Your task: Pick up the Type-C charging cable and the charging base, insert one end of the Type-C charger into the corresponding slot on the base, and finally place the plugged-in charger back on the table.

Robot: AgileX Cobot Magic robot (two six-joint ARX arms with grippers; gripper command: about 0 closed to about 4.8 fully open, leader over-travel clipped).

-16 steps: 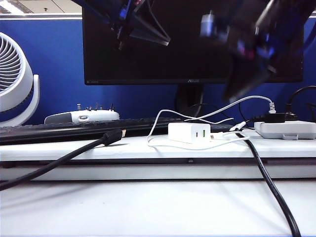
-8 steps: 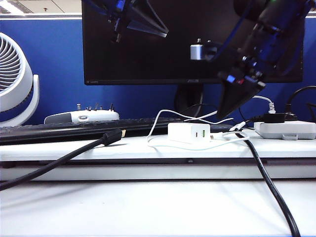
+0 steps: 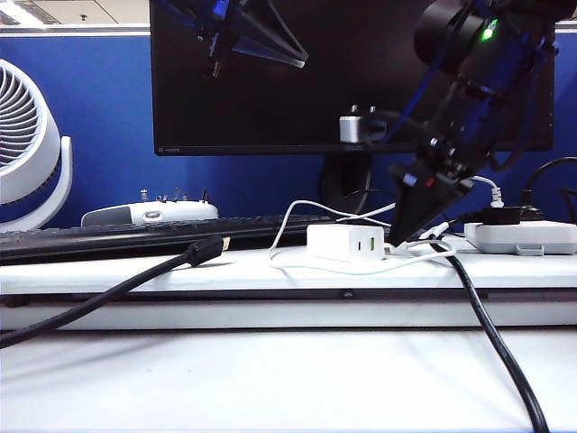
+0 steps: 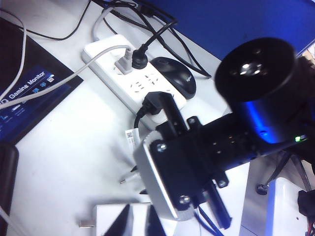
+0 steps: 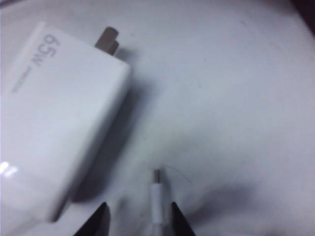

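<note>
I need to pick up the cable next with my right gripper by its white plug housing (image 5: pixel 157 204), so the Type-C cable's metal tip (image 5: pixel 157 176) stays free to enter the charging base's slot.
The white charging base (image 3: pixel 345 242) lies on the table's raised ledge (image 3: pixel 180 271), its green-lined port facing the camera. The thin white Type-C charging cable (image 3: pixel 281 230) loops around it. My right gripper (image 3: pixel 398 236) hangs low just right of the base, pointing down. In the right wrist view it (image 5: pixel 139 216) is open, and the cable's plug end (image 5: pixel 156 189) lies on the table between its fingertips, untouched. The base (image 5: pixel 54 123) sits beside that plug. My left gripper (image 3: pixel 243 36) stays high up; in its own view it (image 4: pixel 139 216) is shut and empty, above the base (image 4: pixel 110 216).
A power strip (image 3: pixel 523 236) with plugged cables sits right of the base, next to a black mouse (image 4: pixel 172 76). A thick black cable (image 3: pixel 496 343) runs off the ledge toward the front. Another black cable plug (image 3: pixel 206 249) lies at the ledge's front, left of the base; a keyboard (image 3: pixel 135 236), a monitor (image 3: pixel 315 81) and a fan (image 3: pixel 27 144) stand behind.
My right arm has swung down from the top of the exterior view to the ledge beside the charging base. The left arm has stayed where it was.
</note>
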